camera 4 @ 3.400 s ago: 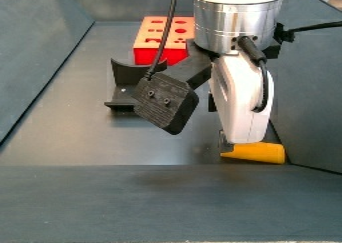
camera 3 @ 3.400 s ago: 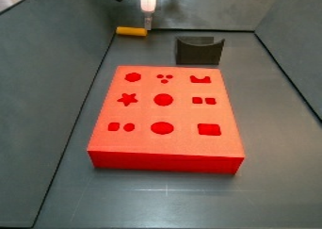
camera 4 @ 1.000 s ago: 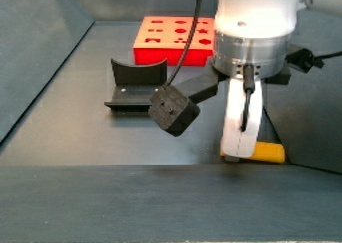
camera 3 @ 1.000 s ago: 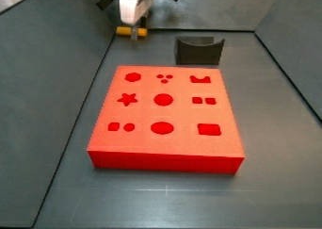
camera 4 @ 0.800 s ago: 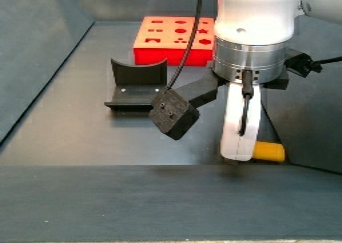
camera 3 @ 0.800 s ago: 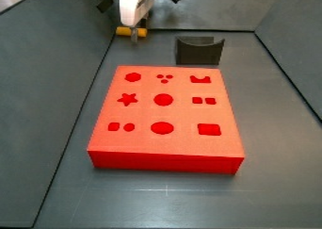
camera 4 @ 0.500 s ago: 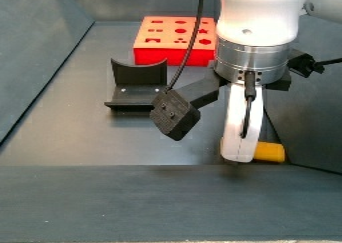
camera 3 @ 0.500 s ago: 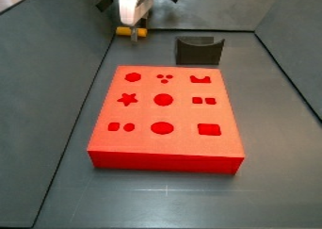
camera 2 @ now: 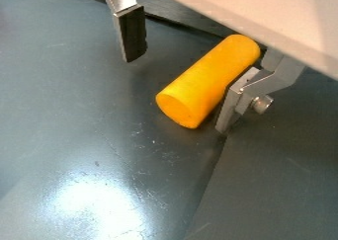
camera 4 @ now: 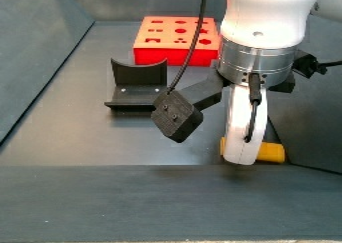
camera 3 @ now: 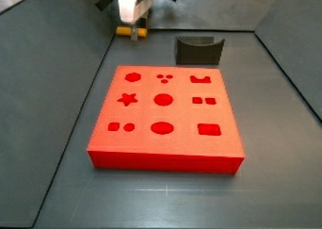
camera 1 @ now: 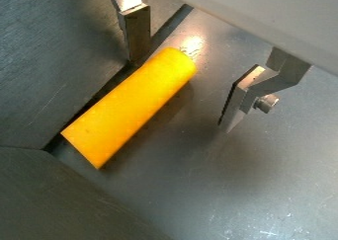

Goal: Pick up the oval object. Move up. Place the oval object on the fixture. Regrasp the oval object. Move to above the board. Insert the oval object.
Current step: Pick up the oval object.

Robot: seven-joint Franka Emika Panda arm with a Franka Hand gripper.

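Observation:
I will next grab the yellow-orange peg near one end of its long body [camera 1: 132, 104] with my gripper, so I can carry the oval object to the fixture.
The oval object [camera 1: 132, 111] is a yellow-orange rounded peg lying flat on the grey floor. It lies between the two fingers of my gripper [camera 1: 185, 66], which is open and lowered around it. In a wrist view the peg [camera 2: 209, 81] lies against one finger [camera 2: 244, 98], with a gap to the other finger [camera 2: 129, 32]. In one side view the gripper [camera 3: 131, 22] [camera 4: 241, 155] stands down at the peg [camera 4: 271, 152] in a far corner of the floor, in the other in a near corner. The dark fixture [camera 3: 199, 51] and the red board [camera 3: 168, 115] sit apart from it.
Grey walls [camera 3: 75, 25] rise close behind the peg and the gripper. A black camera block [camera 4: 174, 109] hangs from the wrist toward the fixture [camera 4: 134, 84]. The board [camera 4: 174, 39] fills the middle of the floor.
Since the earliest frames the gripper has come down so that its fingers straddle the peg. Over the last second it has barely moved, and the peg lies where it was.

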